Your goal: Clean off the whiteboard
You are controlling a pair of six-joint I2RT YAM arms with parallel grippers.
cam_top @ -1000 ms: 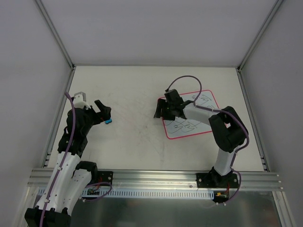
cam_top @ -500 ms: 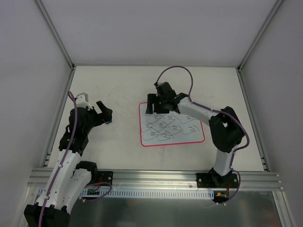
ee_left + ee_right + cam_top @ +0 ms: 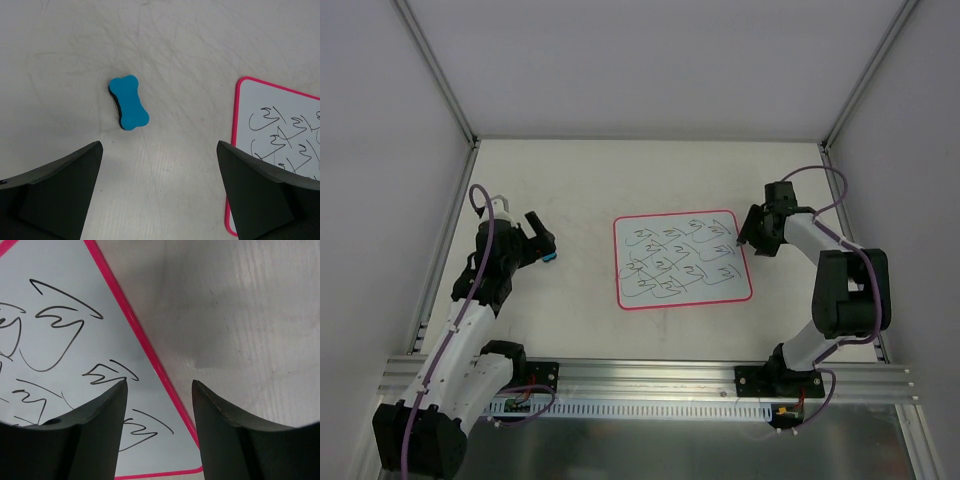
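Observation:
My left gripper grabs the blue bone-shaped eraser across its narrow middle (image 3: 549, 256) next, so its dark bottom stays free to erase the whiteboard (image 3: 682, 260).
The whiteboard (image 3: 682, 260) lies flat mid-table, white with a pink border and covered in dark scribbles. Its left edge shows in the left wrist view (image 3: 280, 135), and its right edge shows in the right wrist view (image 3: 60, 340). A small blue bone-shaped eraser (image 3: 551, 257) lies on the table left of the board. My left gripper (image 3: 542, 236) is open and empty above it, and the eraser (image 3: 129, 102) lies ahead of the left gripper (image 3: 159, 145). My right gripper (image 3: 748, 238) is open and empty at the board's right edge. In its own view the right gripper (image 3: 159, 384) straddles the pink border.
Metal frame rails (image 3: 448, 235) run along the table's left and right sides, with white walls behind. A purple cable (image 3: 817, 175) loops over the right arm. Bare scuffed tabletop (image 3: 190, 60) lies between the eraser and the board.
The whiteboard has slid left and turned square to mid-table. My right gripper has left its upper left edge and swung to its right edge. The left arm barely moved.

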